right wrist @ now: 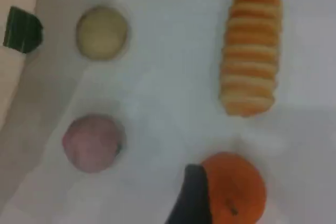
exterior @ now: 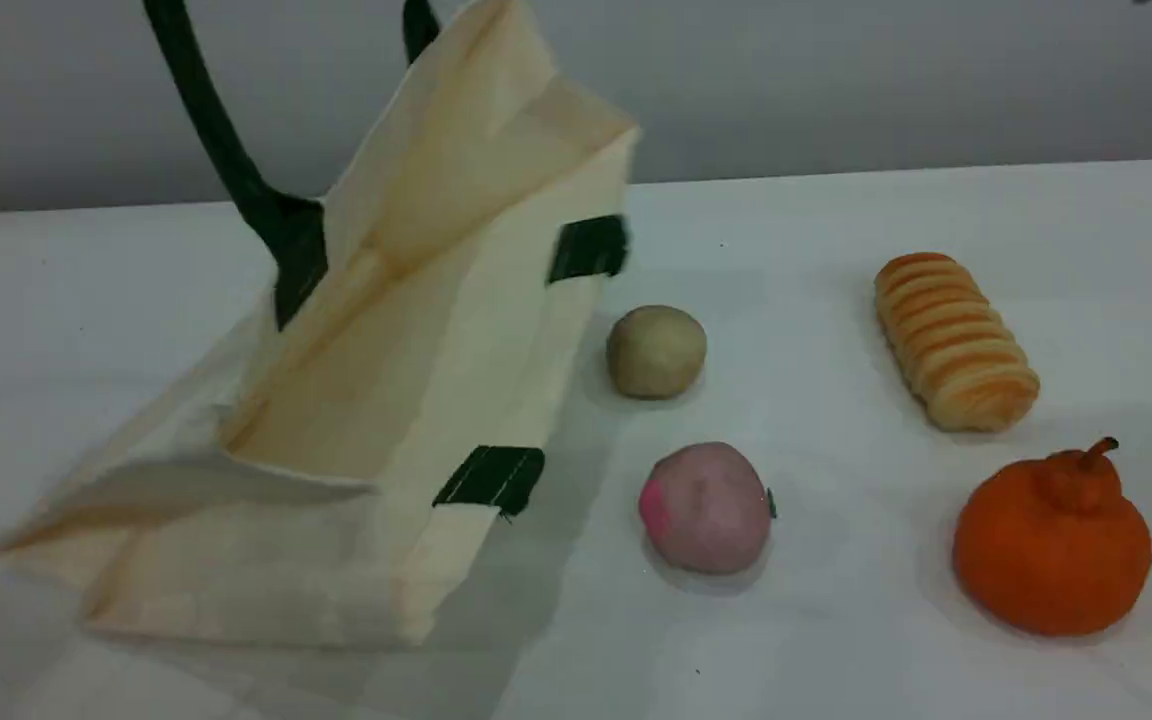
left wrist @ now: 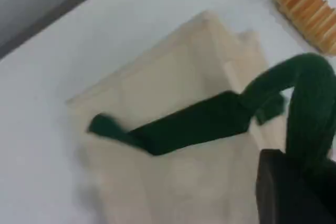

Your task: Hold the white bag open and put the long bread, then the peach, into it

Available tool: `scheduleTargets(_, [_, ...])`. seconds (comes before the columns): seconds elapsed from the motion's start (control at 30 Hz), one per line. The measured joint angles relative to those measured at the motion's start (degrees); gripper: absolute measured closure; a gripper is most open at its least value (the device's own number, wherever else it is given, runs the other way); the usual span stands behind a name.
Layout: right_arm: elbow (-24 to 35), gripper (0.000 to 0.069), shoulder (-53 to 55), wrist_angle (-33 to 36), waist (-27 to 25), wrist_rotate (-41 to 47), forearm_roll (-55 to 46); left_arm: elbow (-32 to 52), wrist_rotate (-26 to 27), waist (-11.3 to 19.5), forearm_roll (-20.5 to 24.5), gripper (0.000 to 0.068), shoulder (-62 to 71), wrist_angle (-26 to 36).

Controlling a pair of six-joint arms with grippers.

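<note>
The right gripper picks up the long bread by its ridged middle (exterior: pixel 953 341) next, so that the bread goes first into the open white bag (exterior: pixel 416 400).
The white bag (exterior: pixel 416 400) stands tilted on the left of the table, its mouth gaping toward the right. One dark green handle (exterior: pixel 206 120) runs taut up out of the scene view. In the left wrist view that strap (left wrist: pixel 310 103) loops into my left gripper (left wrist: pixel 302 174), which is shut on it above the bag (left wrist: pixel 173 87). The long bread (exterior: pixel 954 342) lies at the right, and the peach (exterior: pixel 706 507) sits near the bag's mouth. My right gripper shows one dark fingertip (right wrist: pixel 191 200), open and holding nothing, high above the peach (right wrist: pixel 92 142) and the bread (right wrist: pixel 251 51).
A beige-green ball (exterior: pixel 656 350) rests just right of the bag, behind the peach. A larger orange stemmed fruit (exterior: pixel 1054 545) sits at the front right, in front of the bread. A grey wall runs behind the white table.
</note>
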Motion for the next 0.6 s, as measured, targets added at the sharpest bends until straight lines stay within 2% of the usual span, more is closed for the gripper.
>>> scheduleTargets(0.2, [0.0, 0.0105, 0.7, 2.4, 1.4, -4.6, 3.1, 0.0, 4.3, -0.1, 0.1, 0.0590, -2.0, 0.0])
scheduleTargets(0.33, [0.0, 0.0105, 1.2, 2.9, 4.6, -5.8, 3.2, 0.0, 5.8, -0.1, 0.8, 0.0590, -2.1, -0.1])
scheduleTargets(0.5, [0.0, 0.0105, 2.9, 3.5, 9.8, -5.8, 2.9, 0.0, 5.8, -0.1, 5.2, 0.0590, -2.1, -0.2])
scheduleTargets(0.6, [0.0, 0.0105, 4.6, 3.7, 12.3, -6.0, 2.9, 0.0, 5.8, -0.1, 5.5, 0.0590, -2.1, -0.2])
